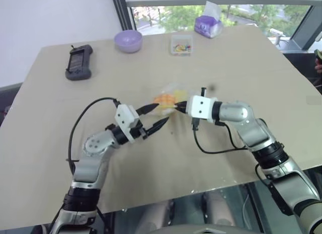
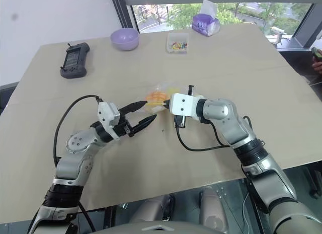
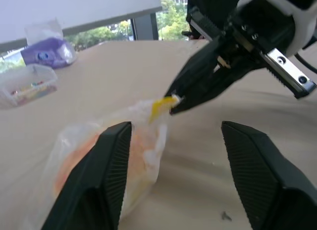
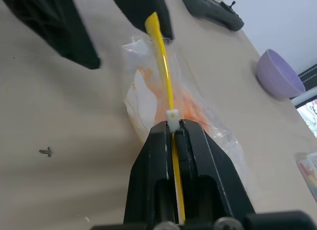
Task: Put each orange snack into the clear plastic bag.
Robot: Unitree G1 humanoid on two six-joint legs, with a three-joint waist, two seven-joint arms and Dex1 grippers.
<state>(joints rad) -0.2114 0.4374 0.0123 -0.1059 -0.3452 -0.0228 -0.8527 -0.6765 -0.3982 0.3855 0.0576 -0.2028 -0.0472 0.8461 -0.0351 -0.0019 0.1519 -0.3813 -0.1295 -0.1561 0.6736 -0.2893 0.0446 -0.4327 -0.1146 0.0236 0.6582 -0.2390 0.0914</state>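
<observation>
Next, the left gripper grabs the bag by the yellow drawstring (image 3: 161,107), since the right gripper holds that string out within reach while the clear film (image 3: 151,158) sags around the snack.
The clear plastic bag (image 1: 171,95) lies mid-table, and the orange snack (image 1: 163,99) shows through its plastic. My right gripper (image 1: 177,106) is shut on the bag's yellow drawstring, at the white slider, holding that string raised off the table. My left gripper (image 1: 161,113) is open just left of the bag, one finger (image 3: 111,161) close against the plastic and the other finger (image 3: 257,170) apart from it, with nothing gripped. In the right wrist view the snack (image 4: 185,104) sits under the drawstring.
At the table's far side stand a purple bowl (image 1: 128,41), a black handheld device (image 1: 79,62), a small clear box of coloured bits (image 1: 181,45) and a purple tissue pack (image 1: 208,25). The near table edge (image 1: 166,201) runs below both arms.
</observation>
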